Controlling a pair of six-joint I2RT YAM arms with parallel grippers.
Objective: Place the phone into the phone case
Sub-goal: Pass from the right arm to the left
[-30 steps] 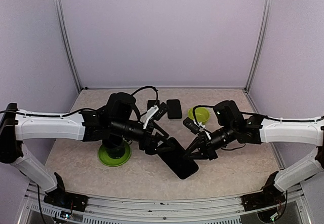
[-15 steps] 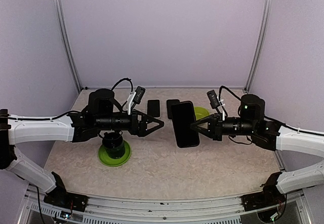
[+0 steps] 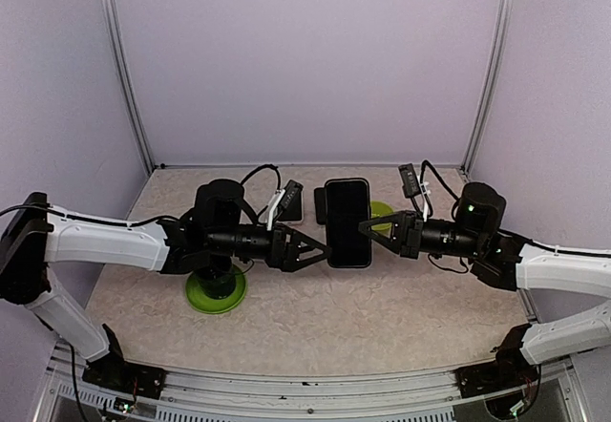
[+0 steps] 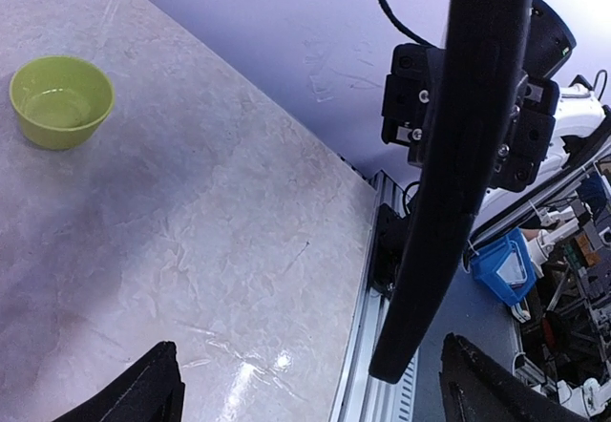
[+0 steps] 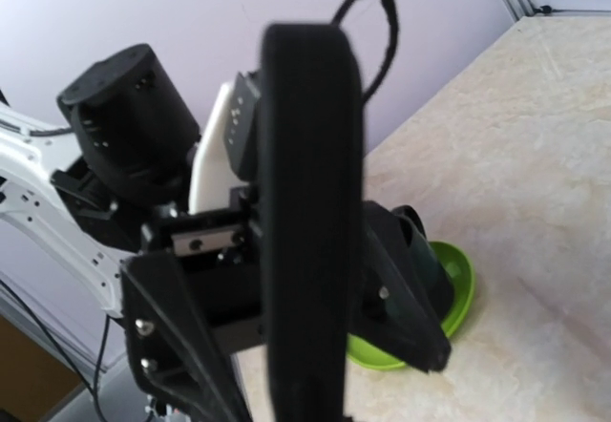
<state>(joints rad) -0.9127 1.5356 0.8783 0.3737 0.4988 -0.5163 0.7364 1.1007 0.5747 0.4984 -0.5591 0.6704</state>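
My left gripper grabs the black phone by its free long edge (image 3: 329, 223) (image 4: 447, 202) next, since my right gripper is holding the opposite edge.
My right gripper (image 3: 367, 230) is shut on the right edge of the black phone (image 3: 347, 221) and holds it upright in the air above the table's middle. My left gripper (image 3: 320, 248) is open. Its fingertips (image 4: 158, 389) stand wide apart on either side of the phone's lower end (image 4: 449, 183) and do not touch it. In the right wrist view the phone (image 5: 305, 202) shows edge-on and hides my right fingers. Two flat black pieces (image 3: 290, 204) (image 3: 321, 202) lie on the table behind. I cannot tell which is the case.
A green bowl (image 3: 384, 214) stands behind the phone at the back right and also shows in the left wrist view (image 4: 60, 100). A green saucer (image 3: 216, 293) with a dark cup (image 3: 215, 269) sits under the left arm. Purple walls enclose the table.
My right gripper raised the phone higher and turned it upright. My left gripper let go, drew back, then moved right again to the phone's left edge, still open.
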